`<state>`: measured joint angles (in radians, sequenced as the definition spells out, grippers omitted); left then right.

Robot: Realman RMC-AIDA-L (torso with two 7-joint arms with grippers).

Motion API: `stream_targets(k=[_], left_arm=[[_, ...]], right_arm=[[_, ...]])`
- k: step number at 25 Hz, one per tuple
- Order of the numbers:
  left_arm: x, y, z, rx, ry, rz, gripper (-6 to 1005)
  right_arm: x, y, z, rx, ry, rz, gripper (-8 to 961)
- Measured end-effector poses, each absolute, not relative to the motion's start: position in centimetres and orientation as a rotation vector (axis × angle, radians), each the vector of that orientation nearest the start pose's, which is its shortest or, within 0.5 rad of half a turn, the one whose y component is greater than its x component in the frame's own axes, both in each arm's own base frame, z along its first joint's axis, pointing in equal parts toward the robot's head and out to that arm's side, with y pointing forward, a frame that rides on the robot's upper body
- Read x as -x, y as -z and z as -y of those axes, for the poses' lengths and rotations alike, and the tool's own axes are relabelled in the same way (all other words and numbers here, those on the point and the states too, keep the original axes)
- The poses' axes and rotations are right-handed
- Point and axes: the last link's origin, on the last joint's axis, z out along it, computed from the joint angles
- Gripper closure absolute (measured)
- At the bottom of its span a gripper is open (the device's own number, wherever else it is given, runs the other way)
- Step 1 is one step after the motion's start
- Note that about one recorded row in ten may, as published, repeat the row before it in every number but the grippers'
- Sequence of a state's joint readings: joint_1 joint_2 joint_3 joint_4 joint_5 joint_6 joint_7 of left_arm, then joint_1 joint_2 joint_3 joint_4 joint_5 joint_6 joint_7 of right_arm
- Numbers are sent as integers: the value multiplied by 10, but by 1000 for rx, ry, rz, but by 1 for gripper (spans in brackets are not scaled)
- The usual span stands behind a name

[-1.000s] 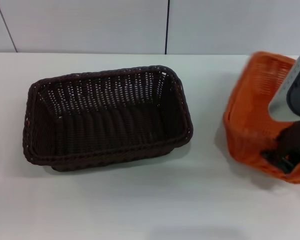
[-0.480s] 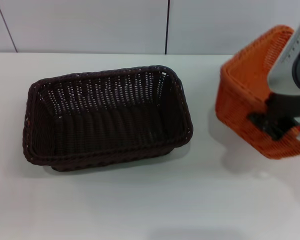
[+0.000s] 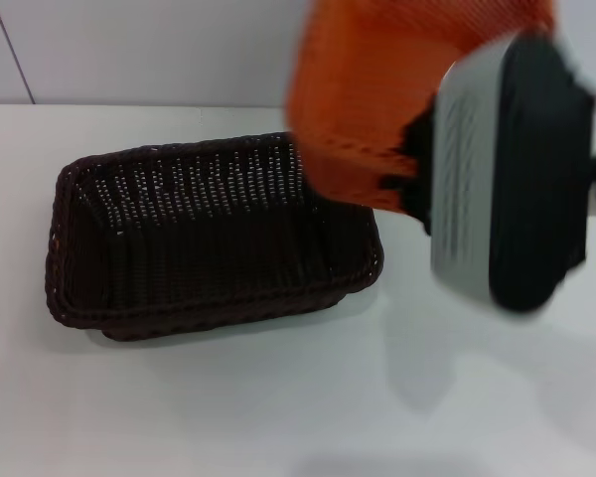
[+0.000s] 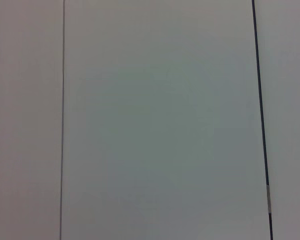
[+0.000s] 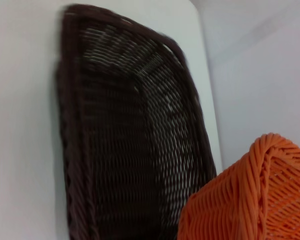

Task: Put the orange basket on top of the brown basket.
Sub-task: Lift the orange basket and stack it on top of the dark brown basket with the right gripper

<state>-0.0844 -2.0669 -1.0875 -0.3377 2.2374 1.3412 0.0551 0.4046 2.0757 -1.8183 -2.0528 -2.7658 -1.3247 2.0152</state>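
Observation:
My right gripper should move about 7 cm across, over the brown basket, and about 4 cm down to bring the orange basket (image 3: 377, 89) onto the brown basket before releasing the orange basket: the orange basket hangs tilted high above the brown basket's rim (image 3: 179, 151).
The brown basket (image 3: 209, 234) sits upright on the white table (image 3: 278, 397), left of centre. The orange basket (image 3: 377, 89) hangs in the air, tilted, above the brown basket's far right corner. My right gripper (image 3: 407, 169) is shut on the orange basket's wall; the grey and black wrist hides most of the fingers. The right wrist view shows the brown basket (image 5: 125, 140) below and a corner of the orange basket (image 5: 250, 200) close by. My left gripper is out of view; the left wrist view shows only a wall.
A pale panelled wall (image 3: 179, 50) stands behind the table's far edge. White table surface lies in front of and to the right of the brown basket.
My right arm has lifted the orange basket off the table at the right and carried it up and left, over the brown basket's right end. The brown basket has not moved.

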Motion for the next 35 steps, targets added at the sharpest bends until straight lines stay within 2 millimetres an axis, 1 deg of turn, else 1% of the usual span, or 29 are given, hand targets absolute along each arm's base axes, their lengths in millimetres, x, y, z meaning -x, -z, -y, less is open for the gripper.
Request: stream_targets(k=[1, 4, 5, 6, 9, 10, 11, 15, 20, 26, 29, 32, 35], left_arm=[[394, -43, -229, 1141, 538, 526, 194], [393, -42, -229, 1141, 540, 529, 194], [393, -41, -230, 1143, 540, 535, 194], [394, -40, -230, 1145, 539, 541, 194], [394, -39, -231, 1145, 549, 559, 194], [394, -38, -231, 1144, 556, 566, 194], [395, -38, -231, 1143, 562, 576, 194], [396, -37, -230, 1138, 579, 597, 194], [396, -37, -231, 1137, 582, 600, 194], [395, -37, -231, 1140, 585, 600, 194], [394, -36, -232, 1144, 588, 600, 194], [393, -36, -233, 1147, 590, 599, 194], [393, -36, -234, 1149, 593, 598, 194]], right_arm=[[-54, -13, -302, 2396, 412, 698, 785], [-49, -7, -300, 2295, 418, 959, 786], [-50, -5, -299, 2219, 438, 1109, 786], [-50, -5, -299, 2219, 438, 1109, 786], [-60, 5, -297, 2087, 494, 1351, 786], [-66, 15, -296, 2028, 520, 1461, 786], [-66, 15, -296, 2028, 520, 1461, 786], [-80, 30, -300, 1995, 572, 1583, 786], [-90, 35, -303, 1967, 607, 1649, 786], [-95, 36, -306, 1961, 627, 1664, 785], [-97, 36, -310, 1961, 634, 1650, 785], [-96, 30, -318, 1940, 634, 1618, 785], [-95, 28, -319, 1933, 634, 1612, 785]])
